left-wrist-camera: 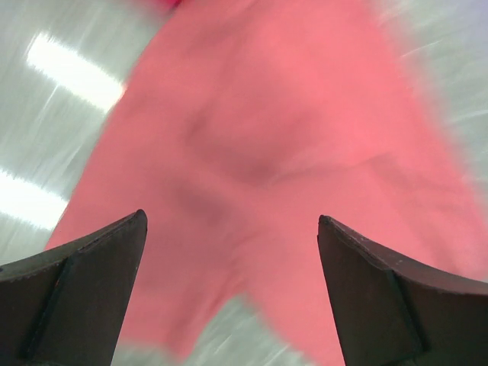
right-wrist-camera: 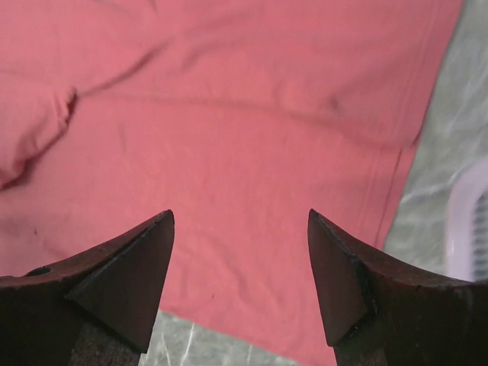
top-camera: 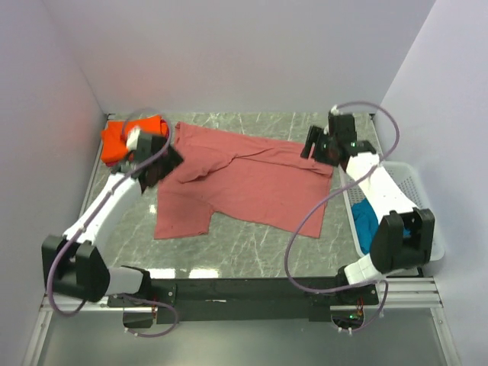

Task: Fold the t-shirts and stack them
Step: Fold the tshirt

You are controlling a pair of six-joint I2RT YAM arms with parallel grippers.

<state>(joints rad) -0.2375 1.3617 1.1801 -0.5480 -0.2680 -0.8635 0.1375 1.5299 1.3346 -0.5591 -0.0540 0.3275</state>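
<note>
The brick-red t-shirt point(top-camera: 244, 179) needs its near side folded over, so my left gripper will next grab it by the near outer corner of its sleeve point(top-camera: 158, 235).
A dusty brick-red t-shirt point(top-camera: 244, 179) lies spread out and rumpled on the marble table point(top-camera: 252, 240). My left gripper point(top-camera: 162, 164) hovers over its left sleeve, open and empty; the left wrist view is blurred, with red cloth point(left-wrist-camera: 267, 137) under the gripper point(left-wrist-camera: 231, 219). At the shirt's back right corner, my right gripper point(top-camera: 316, 147) is also open, above the hem point(right-wrist-camera: 229, 99), with nothing between its fingers point(right-wrist-camera: 240, 217). A bright orange t-shirt point(top-camera: 114, 141) lies folded on a stack at the back left. A teal-blue t-shirt point(top-camera: 366, 225) lies in the basket.
A white lattice basket point(top-camera: 418, 191) stands along the table's right edge, beside the right arm; its rim point(right-wrist-camera: 467, 229) shows in the right wrist view. Walls close off the back and both sides.
</note>
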